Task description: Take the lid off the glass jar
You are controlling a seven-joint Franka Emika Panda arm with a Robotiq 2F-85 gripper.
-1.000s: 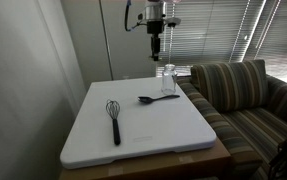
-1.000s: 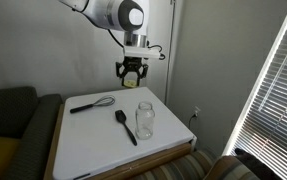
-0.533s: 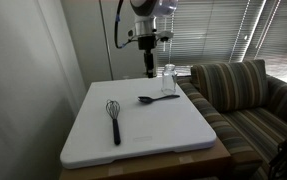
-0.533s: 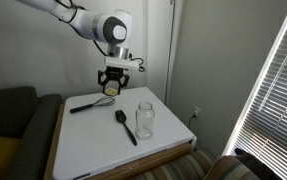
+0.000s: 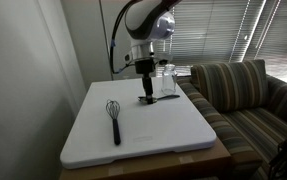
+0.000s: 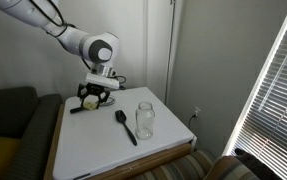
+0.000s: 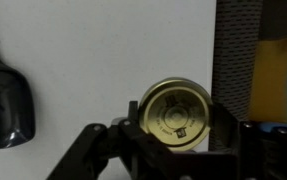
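Note:
The lid between my fingers hangs above the white tabletop with a gap underneath, so it is too early to release. The lid goes lower first, then my gripper releases it.
My gripper (image 7: 179, 140) is shut on the lid (image 7: 178, 113), a pale gold disc that sits between the two black fingers in the wrist view. In both exterior views the gripper (image 5: 145, 96) (image 6: 90, 101) hangs low over the white table, away from the glass jar (image 5: 167, 80) (image 6: 144, 118). The jar stands upright near the table's edge. The lid shows in both exterior views as a small yellowish disc between the gripper fingers. The black spoon (image 5: 158, 98) (image 6: 126, 125) lies between gripper and jar; its bowl (image 7: 5, 100) shows at the left of the wrist view.
A black whisk (image 5: 114, 118) (image 6: 76, 107) lies on the white table top (image 5: 163, 135) (image 6: 103, 150), close to the gripper. A striped sofa (image 5: 238, 95) stands against the table's side; another, dark grey sofa shows in the wrist view (image 7: 235, 60). Window blinds (image 6: 278, 80) are nearby.
The arm has swung away from above the jar and come down low over the table near the whisk, with the lid in the gripper. The jar, spoon and whisk have not moved.

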